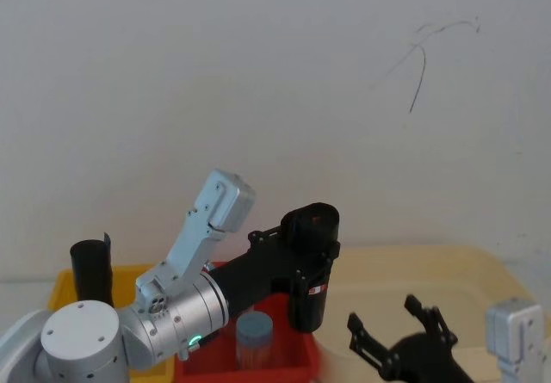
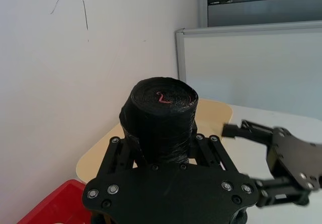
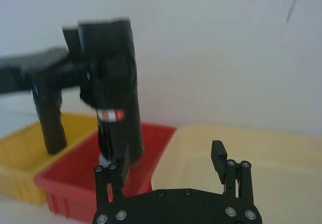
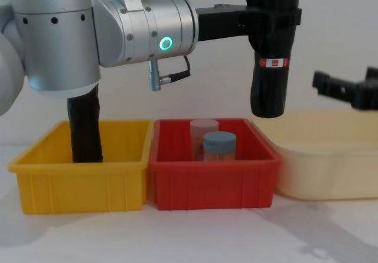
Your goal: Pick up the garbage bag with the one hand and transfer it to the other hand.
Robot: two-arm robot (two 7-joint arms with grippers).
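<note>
The roll will next be grabbed by my right gripper at its lower part below the label band (image 4: 269,94) (image 3: 124,139), so that my right gripper takes the garbage bag from my left gripper.
The garbage bag (image 4: 269,91) is a tall black roll with a red-and-white label band, held upright in the air above the right end of the red bin (image 4: 212,177). My left gripper (image 4: 273,16), on the fat silver arm with the green ring, is shut on the bag's upper part. The left wrist view looks onto the roll's top (image 2: 162,100) between the fingers. My right gripper (image 4: 344,78) hovers open to the right of the bag, over the cream tray (image 4: 331,162), with a gap between them. The bag (image 3: 113,83) also stands ahead of the right gripper (image 3: 166,159).
A plain black roll (image 4: 85,127) stands in the yellow bin (image 4: 77,183) left of the red bin. The red bin holds a jar with a blue-grey lid (image 4: 220,145) and a clear one behind it. A white wall is close behind.
</note>
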